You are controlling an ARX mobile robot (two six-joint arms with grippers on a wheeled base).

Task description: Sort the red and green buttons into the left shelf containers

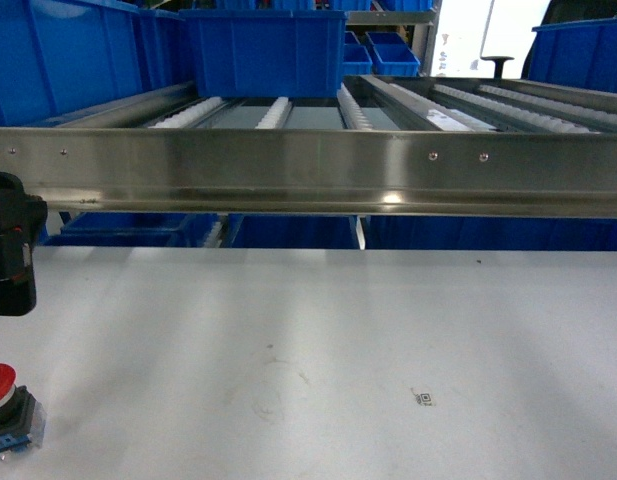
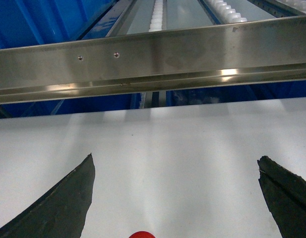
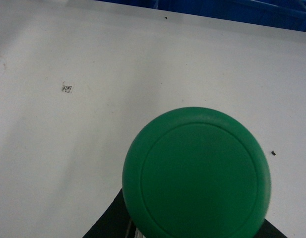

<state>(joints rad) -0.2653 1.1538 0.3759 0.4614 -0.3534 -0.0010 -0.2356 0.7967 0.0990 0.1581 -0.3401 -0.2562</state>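
Observation:
Next, my left gripper grabs the red button by its black-grey body to sort it into a left shelf container.
The red button stands on the white table at the bottom left of the head view, red cap up on a black-grey body. Only the rim of its cap shows in the left wrist view, low between the fingers of my left gripper, which is open and hovers just over and behind it. The green button fills the right wrist view, cap toward the camera, above the table. My right gripper is shut on its body; dark fingers show under the cap. Blue bins stand on the shelf at upper left.
A steel rail fronts the shelf, with roller lanes behind it and another blue bin at the centre. More blue bins sit below the rail. A small printed tag lies on the table.

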